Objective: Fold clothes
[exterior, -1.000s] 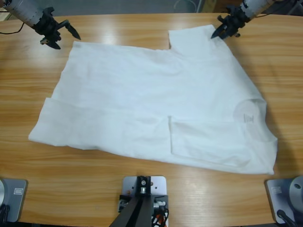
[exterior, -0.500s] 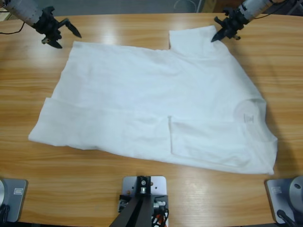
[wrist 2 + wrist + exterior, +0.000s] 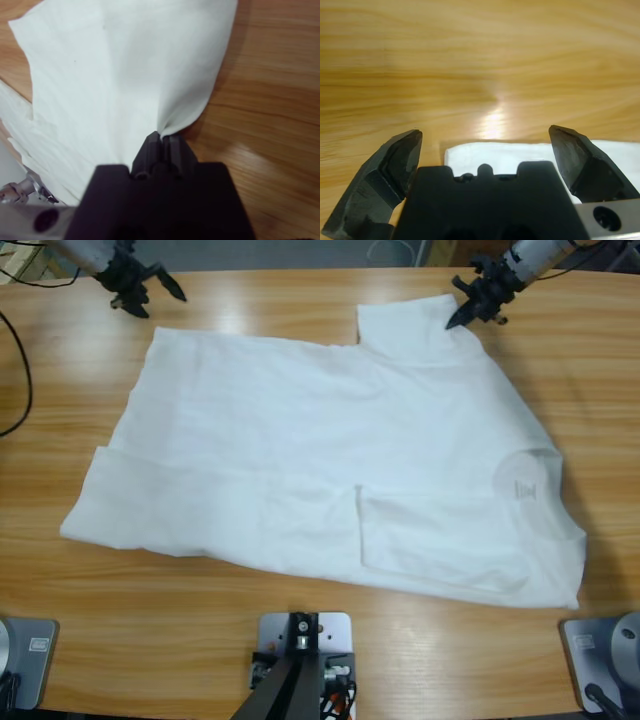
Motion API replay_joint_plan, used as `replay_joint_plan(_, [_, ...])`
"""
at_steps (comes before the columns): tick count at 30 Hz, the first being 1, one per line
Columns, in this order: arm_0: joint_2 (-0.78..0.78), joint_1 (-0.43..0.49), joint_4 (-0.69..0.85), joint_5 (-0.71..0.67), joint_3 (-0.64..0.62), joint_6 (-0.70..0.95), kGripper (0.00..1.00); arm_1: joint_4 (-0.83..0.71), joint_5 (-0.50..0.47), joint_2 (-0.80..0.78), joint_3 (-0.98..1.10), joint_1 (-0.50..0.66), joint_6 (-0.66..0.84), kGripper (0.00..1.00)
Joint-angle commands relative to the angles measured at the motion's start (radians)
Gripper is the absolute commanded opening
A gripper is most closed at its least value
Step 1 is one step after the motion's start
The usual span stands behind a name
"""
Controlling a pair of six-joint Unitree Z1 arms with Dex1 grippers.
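My left gripper grabs the shirt by its far hem corner (image 3: pixel 160 334) next, where the cloth ends in an edge while the rest lies flat and slack (image 3: pixel 260 420).
The clothes are one white T-shirt (image 3: pixel 320 460) lying spread and wrinkled on the wooden table, with its collar and small dark logo (image 3: pixel 524 489) to the right. At the far right, my right gripper (image 3: pixel 458 320) is shut on the edge of the shirt's far sleeve. The right wrist view shows the jaws (image 3: pixel 162 139) pinching a puckered fold of the white fabric (image 3: pixel 125 65). My left gripper (image 3: pixel 160 302) is open over bare wood at the far left, just beyond the shirt's far corner. That corner (image 3: pixel 520 152) shows between the spread jaws (image 3: pixel 485 145), with nothing held.
Bare wooden table (image 3: pixel 300 310) surrounds the shirt, with a wide strip along the near edge. A black cable (image 3: pixel 20 370) hangs over the table's left end.
My left gripper has drawn back toward the far edge and slightly right, away from the shirt's corner. My right gripper has shut on the sleeve edge and stays there.
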Motion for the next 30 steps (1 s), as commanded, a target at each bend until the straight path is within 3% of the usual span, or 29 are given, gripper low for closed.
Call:
replay_joint_plan(1, [0.12,-0.046,0.151,0.155,-0.064,0.078,0.981,0.015,-0.006,0.097,-0.311,0.013,-0.013,0.0])
replay_joint_plan(7, [0.14,-0.051,0.19,0.181,-0.125,0.078,0.889,0.017,-0.005,0.096,-0.317,0.012,-0.013,0.0])
replay_joint_plan(10, [0.174,-0.059,0.264,0.192,-0.207,0.081,0.787,0.017,-0.005,0.097,-0.317,0.01,-0.013,0.0])
replay_joint_plan(13, [0.202,-0.068,0.308,0.214,-0.268,0.1,0.602,0.018,-0.005,0.098,-0.317,0.008,-0.013,0.0])
replay_joint_plan(21, [0.23,-0.086,0.386,0.24,-0.31,0.125,0.58,0.021,-0.005,0.101,-0.321,0.004,-0.015,0.0])
replay_joint_plan(24, [0.234,-0.083,0.397,0.24,-0.324,0.138,0.425,0.023,-0.005,0.099,-0.32,0.001,-0.017,0.0])
replay_joint_plan(26, [0.238,-0.081,0.399,0.247,-0.333,0.146,0.119,0.023,-0.005,0.098,-0.32,0.0,-0.017,0.0])
replay_joint_plan(27, [0.242,-0.08,0.4,0.251,-0.343,0.146,0.014,0.024,-0.005,0.098,-0.32,0.0,-0.018,0.0])
replay_joint_plan(30, [0.258,-0.079,0.412,0.268,-0.376,0.142,0.0,0.027,-0.005,0.097,-0.321,0.0,-0.024,0.0])
